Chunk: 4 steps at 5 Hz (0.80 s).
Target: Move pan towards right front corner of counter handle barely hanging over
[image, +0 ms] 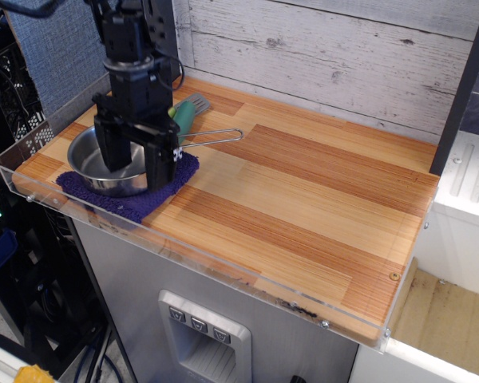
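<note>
My gripper picks up the pan by its rim (134, 176) next, and the pan's wire handle (240, 134) stays free to hang barely over the counter's right edge.
The shiny steel pan (86, 157) sits on a purple cloth at the counter's (303, 199) left front end. Its thin wire-loop handle (215, 137) points right, sticking out above the wood. My black gripper (136, 165) is down over the pan with its jaws open. One finger (108, 152) is inside the bowl and the other (161, 166) is outside the right side of the rim, beside where the handle starts. The pan's right half is hidden behind the gripper.
A purple knitted cloth (136, 201) lies under the pan. A green-handled spatula (185, 114) lies just behind the pan. A clear acrylic rim (223, 267) edges the front and left. A white plank wall stands behind. A white unit (463, 199) adjoins the right end.
</note>
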Tool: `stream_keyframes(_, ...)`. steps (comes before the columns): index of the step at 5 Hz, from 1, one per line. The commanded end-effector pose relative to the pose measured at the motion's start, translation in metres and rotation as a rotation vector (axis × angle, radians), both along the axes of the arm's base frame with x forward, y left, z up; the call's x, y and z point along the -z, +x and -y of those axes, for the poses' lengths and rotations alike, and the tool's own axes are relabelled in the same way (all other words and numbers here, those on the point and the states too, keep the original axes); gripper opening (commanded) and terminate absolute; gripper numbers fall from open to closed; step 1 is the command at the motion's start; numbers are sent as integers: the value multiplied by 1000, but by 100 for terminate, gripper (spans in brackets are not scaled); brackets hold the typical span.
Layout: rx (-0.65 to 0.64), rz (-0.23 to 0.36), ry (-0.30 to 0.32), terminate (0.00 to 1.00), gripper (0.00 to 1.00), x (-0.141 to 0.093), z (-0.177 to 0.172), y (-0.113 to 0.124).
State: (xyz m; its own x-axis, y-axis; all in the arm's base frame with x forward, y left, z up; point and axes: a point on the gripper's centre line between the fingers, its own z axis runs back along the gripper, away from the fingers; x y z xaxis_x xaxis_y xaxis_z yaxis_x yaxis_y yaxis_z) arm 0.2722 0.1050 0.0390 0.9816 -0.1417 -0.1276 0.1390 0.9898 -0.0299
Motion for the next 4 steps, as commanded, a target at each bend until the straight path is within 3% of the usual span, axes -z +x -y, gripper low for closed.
stream_keyframes(1,9,35,28,0,0,-9,0,1)
stream_keyframes(3,-11,67,16,0,0,-26,-5,3)
stream_keyframes(4,-52,57,-2,0,0,-52,-20,0)
